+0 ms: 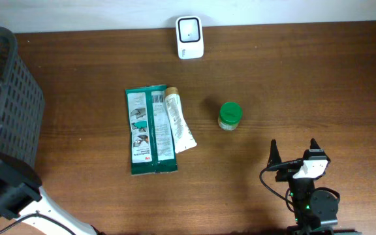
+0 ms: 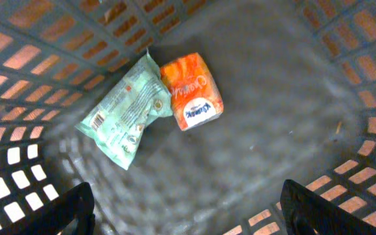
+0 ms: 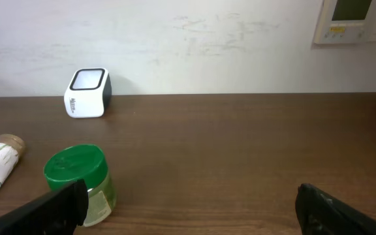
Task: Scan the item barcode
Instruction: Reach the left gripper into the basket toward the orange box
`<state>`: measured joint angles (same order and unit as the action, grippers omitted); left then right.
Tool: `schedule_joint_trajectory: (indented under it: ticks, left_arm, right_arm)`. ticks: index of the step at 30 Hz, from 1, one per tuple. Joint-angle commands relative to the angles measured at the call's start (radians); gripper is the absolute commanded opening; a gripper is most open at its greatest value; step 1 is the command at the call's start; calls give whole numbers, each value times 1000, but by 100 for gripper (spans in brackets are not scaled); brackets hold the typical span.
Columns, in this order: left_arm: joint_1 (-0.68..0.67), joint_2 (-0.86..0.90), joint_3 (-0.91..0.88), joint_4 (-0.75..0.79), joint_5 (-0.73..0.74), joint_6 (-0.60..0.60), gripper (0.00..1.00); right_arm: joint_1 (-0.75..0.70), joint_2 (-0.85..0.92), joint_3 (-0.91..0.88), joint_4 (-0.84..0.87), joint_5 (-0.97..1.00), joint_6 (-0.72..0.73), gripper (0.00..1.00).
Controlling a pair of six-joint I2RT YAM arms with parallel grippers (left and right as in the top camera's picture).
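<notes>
I need to grab the orange tissue pack with my left gripper by its white end, away from the orange end. Its printed sides will then stay exposed to scan the barcode.
In the left wrist view I look down into a dark plastic basket. On its floor lie a mint-green packet with a small barcode label and an orange tissue pack, touching each other. My left gripper hangs above the basket floor, open, nothing between its fingers. The white scanner stands at the table's far edge and also shows as the white scanner by the wall. My right gripper rests open near the front right, just right of a green-lidded jar.
The basket stands at the table's left edge, with the left arm beside it. A green flat packet and a cream tube lie mid-table. The jar stands to their right.
</notes>
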<state>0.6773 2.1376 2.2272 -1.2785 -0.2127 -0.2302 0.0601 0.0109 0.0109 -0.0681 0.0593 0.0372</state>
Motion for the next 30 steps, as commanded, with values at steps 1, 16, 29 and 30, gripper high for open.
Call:
schedule_joint_trajectory:
  ticks: [1,16,29,30]
  left_arm:
    - [7,-34,-48,2,14,-19,89]
    - [37,-68,-324,447,146,126,99]
    - [34,133,-325,459,138,224,61]
    - [34,146,-325,460,133,228,60]
  right_arm:
    - [5,-8,-5,-5,1,-3,98]
    - [5,-8,-5,-5,1,-3,98]
    - [5,-8,-5,-6,1,-3,98]
    - [5,-8,-5,-6,1,-3,98]
